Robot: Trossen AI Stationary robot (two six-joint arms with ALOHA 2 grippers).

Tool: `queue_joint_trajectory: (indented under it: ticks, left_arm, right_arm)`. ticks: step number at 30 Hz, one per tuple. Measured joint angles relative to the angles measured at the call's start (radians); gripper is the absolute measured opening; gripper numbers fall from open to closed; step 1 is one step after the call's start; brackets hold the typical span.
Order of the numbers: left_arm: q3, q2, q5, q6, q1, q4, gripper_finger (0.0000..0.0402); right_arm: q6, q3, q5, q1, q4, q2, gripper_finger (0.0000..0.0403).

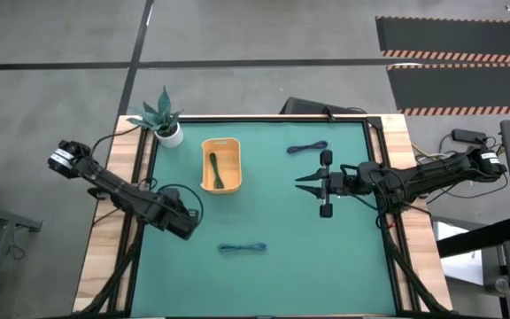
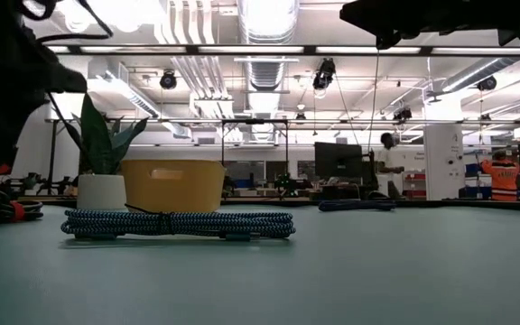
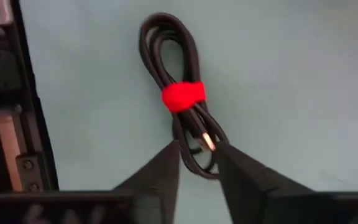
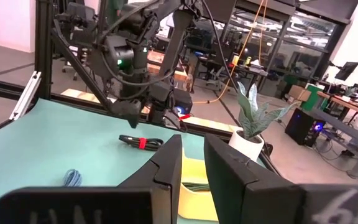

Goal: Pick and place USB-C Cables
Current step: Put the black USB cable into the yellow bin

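The left gripper will next take hold of the black cable's red-strapped middle [image 3: 184, 96], so that the robot can put the cable in the yellow tray.
The black cable with a red strap [image 3: 180, 93] lies flat on the green mat near the table's left edge. My left gripper [image 3: 197, 146] hovers over it, open, its fingers on either side of the cable's near loop end. From across the table the right wrist view shows this cable [image 4: 140, 142] lying below that gripper. The dark green cable [image 1: 213, 170] lies inside the yellow tray [image 1: 234, 144]. A blue-purple cable [image 1: 306, 148] rests near the far edge and a teal-blue cable [image 1: 243, 248] near the front. My right gripper [image 1: 297, 183] waits nearly closed above the mat's right half.
A potted plant [image 1: 164, 122] stands at the table's far left corner beside the tray. Black frame rails [image 3: 17, 124] run along the mat's left edge close to the black cable. Open mat lies between the tray and the teal-blue cable [image 2: 179, 224].
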Motion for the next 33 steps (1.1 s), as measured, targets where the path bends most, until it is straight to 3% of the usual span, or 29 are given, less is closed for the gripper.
queue_joint_trajectory:
  ticks: [5,9,33]
  left_arm:
    - [-0.047,0.000,0.004,-0.051,0.031,0.004,0.0175]
    - [-0.068,0.005,-0.034,-0.050,0.046,0.015,0.0214]
    - [-0.227,0.005,-0.131,-0.078,0.081,0.228,0.0221]
  right_arm:
    - [-0.009,0.000,0.000,0.000,-0.004,0.000,0.0059]
    - [-0.010,0.000,0.000,0.000,-0.004,0.000,0.0059]
    - [-0.017,0.000,0.010,0.000,-0.026,0.000,0.0059]
